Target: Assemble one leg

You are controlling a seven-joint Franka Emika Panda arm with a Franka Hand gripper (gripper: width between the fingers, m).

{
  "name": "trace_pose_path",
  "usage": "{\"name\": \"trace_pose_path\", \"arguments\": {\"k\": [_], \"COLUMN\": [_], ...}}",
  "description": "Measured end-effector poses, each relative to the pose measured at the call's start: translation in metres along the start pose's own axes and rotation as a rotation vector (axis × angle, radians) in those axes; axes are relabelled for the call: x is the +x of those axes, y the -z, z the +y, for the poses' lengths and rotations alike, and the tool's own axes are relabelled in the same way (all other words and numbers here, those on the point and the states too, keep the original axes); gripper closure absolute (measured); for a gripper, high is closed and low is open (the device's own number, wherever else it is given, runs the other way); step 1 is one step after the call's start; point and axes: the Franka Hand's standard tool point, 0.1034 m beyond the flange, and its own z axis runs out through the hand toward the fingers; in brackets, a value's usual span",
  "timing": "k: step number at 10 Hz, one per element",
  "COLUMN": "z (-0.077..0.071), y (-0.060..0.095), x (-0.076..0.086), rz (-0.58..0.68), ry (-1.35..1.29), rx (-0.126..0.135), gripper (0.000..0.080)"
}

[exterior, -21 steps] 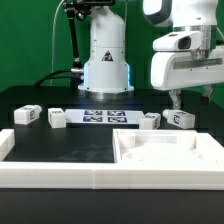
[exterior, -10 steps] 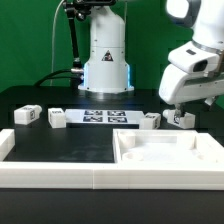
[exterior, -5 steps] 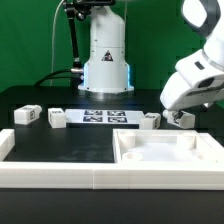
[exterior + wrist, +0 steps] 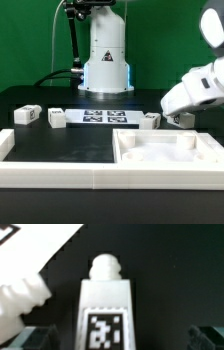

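My gripper grabs it by its tagged body (image 4: 184,121) (image 4: 104,325) next, so the leg's rounded peg end stays free for assembly.
Several small white legs with black-and-white tags lie in a row on the black table. The rightmost leg (image 4: 182,119) lies under my tilted gripper (image 4: 174,118). In the wrist view this leg (image 4: 105,297) lies lengthwise between my two fingers, its rounded peg end pointing away and a tag on its top face. My gripper (image 4: 122,339) is open, with one dark finger (image 4: 40,338) on each side of the leg and gaps to both. Another leg (image 4: 149,121) lies just beside it; it may be the blurred white shape in the wrist view (image 4: 20,297).
Two more legs (image 4: 27,115) (image 4: 57,118) lie at the exterior view's left. The marker board (image 4: 105,116) lies in the middle at the back. The large white square piece with recessed corners (image 4: 165,150) stands in front at the right. A white rail (image 4: 50,180) runs along the front.
The arm has swung down and tilted over toward the exterior view's right. The gripper has stayed at the rightmost leg. The legs have not moved.
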Motion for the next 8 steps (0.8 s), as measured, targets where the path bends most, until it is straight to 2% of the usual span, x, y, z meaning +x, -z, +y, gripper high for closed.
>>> {"name": "trace_pose_path", "arguments": {"k": [2,4,6,7,8], "z": [0.0016,0.0047,0.0062,0.0062,0.0062], "y": [-0.0027,-0.0037,-0.0036,-0.0037,-0.0036], "x": [0.0078,0.0085,0.0087,0.0087,0.0087], "rz": [-0.008,-0.003,-0.002,-0.002,-0.002], "ry": [0.004,0.012,0.01,0.01,0.01], "rx": [0.006,0.013,0.016,0.016,0.016], "gripper": [0.0151,0.0151,0.0424,0.0424,0.0509]}}
